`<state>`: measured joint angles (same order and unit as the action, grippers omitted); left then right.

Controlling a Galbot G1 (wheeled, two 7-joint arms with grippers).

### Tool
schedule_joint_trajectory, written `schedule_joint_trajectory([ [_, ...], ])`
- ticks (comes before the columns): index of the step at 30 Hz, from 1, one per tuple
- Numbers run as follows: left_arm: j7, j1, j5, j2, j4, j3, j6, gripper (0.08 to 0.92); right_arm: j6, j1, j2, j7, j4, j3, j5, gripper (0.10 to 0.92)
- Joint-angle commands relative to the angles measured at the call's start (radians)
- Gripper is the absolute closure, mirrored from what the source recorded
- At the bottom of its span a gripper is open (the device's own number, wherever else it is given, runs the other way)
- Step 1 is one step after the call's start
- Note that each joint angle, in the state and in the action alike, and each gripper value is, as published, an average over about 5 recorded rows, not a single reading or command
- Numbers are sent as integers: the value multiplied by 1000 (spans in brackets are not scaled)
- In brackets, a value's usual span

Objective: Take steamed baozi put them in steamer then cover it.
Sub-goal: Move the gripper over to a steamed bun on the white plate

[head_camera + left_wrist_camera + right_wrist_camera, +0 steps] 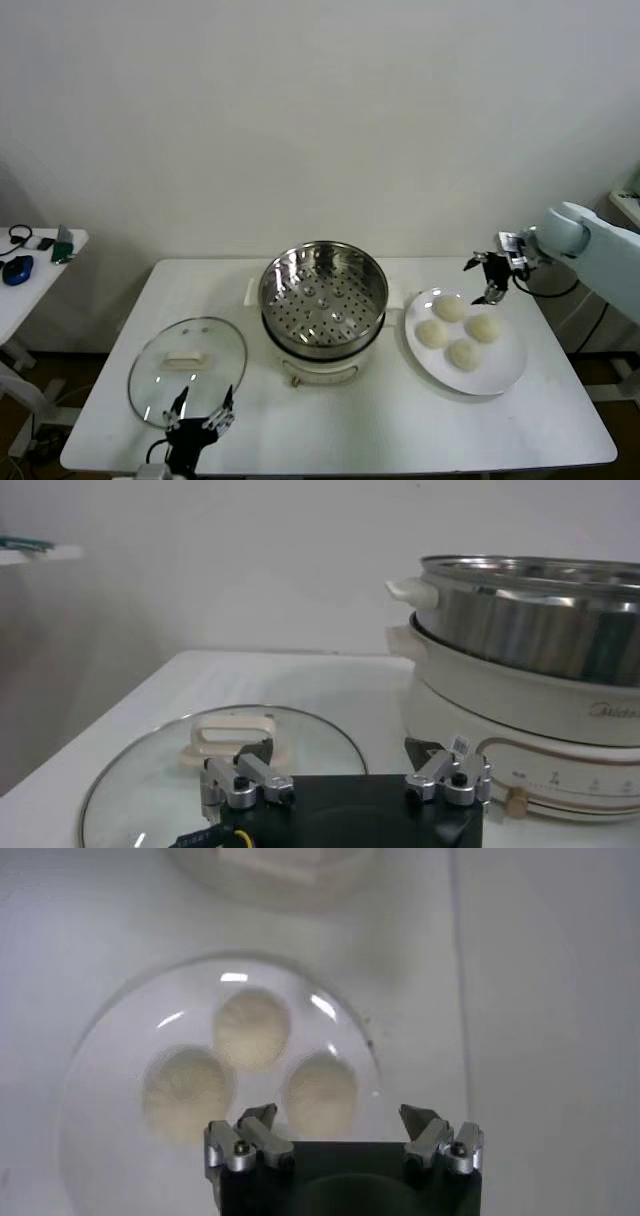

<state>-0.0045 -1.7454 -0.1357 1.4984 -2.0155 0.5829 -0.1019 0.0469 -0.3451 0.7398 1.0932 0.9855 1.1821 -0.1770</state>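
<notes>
Next, my right gripper picks up a baozi by its rounded sides from the plate to fill the steamer (pixel 323 295).
The steel steamer (pixel 323 295) with its perforated tray stands empty on the white cooker base at the table's middle; it also shows in the left wrist view (pixel 540 620). Four cream-white baozi (pixel 449 308) lie on a white plate (pixel 503 367) to its right. Three of the baozi (pixel 252 1028) show in the right wrist view. My right gripper (pixel 490 275) (pixel 338 1118) is open and empty, above the plate's far edge. The glass cover (pixel 187 370) lies flat on the table left of the steamer, handle (pixel 232 735) up. My left gripper (pixel 200 415) (pixel 338 755) is open and empty at the cover's near edge.
A small side table (pixel 45 270) with a blue mouse (pixel 17 269) and small items stands at the far left. A white wall closes the back. The white table's front edge (pixel 340 462) runs just past my left gripper.
</notes>
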Motion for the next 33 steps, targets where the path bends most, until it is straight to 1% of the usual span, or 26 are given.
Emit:
schedule_joint_trajectory([
  [1, 0, 0, -2, 1, 5, 0, 4, 177, -32, -60, 192, 85, -210, 188, 12, 203],
  [9, 0, 2, -3, 1, 22, 1, 11, 177, -45, 40, 313, 47, -392, 87, 43, 203],
  [19, 0, 4, -12, -3, 42, -6, 12, 177, -48, 120, 350, 31, -469, -1, 62, 203],
  [30, 0, 6, -11, -4, 57, -13, 16, 177, -57, 164, 369, 9, -517, -64, 109, 204],
  [33, -1, 6, -11, -5, 60, -12, 18, 177, -59, 169, 373, 2, -531, -77, 120, 223],
])
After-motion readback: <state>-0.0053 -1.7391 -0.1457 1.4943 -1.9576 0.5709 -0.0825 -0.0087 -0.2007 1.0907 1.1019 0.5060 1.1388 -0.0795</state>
